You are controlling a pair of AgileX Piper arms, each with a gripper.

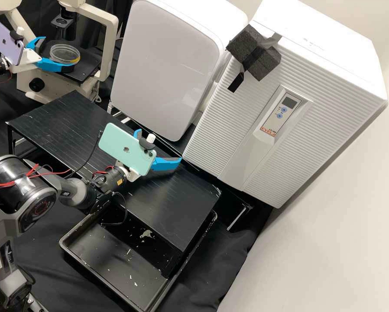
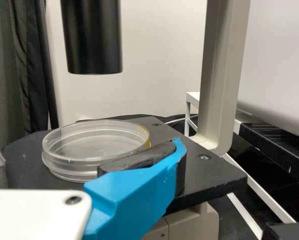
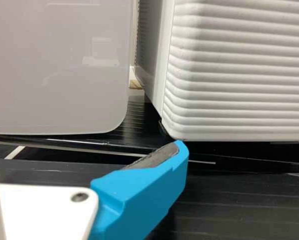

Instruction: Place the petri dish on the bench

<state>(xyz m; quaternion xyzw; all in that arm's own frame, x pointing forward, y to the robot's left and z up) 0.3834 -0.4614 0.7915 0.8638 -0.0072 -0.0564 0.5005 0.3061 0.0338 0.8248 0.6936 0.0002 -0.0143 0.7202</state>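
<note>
The left gripper picks up the petri dish by its round side (image 1: 56, 58) (image 2: 68, 167) next, to place it on the black bench.
The clear petri dish (image 1: 64, 53), yellowish at one edge, appears to rest on the microscope's black stage (image 1: 89, 69). My left gripper (image 1: 58, 52) is open beside it, one blue finger toward each side. In the left wrist view the left gripper (image 2: 84, 142) has one finger overlapping the near edge of the dish (image 2: 97, 142); contact cannot be told. Over the black bench (image 1: 60, 125) stands my right gripper (image 1: 159, 146), fingers apart and holding nothing. The right wrist view shows the right gripper (image 3: 85, 140) facing the white appliances, with the bench top (image 3: 229, 200) below.
The microscope's pale arm (image 1: 109, 47) rises beside the stage, and its black cylinder (image 2: 92, 37) hangs above the dish. Behind the bench stand a glossy white appliance (image 1: 164, 65) and a ribbed one (image 1: 229, 112). A black tray (image 1: 103, 264) lies at the bench's front.
</note>
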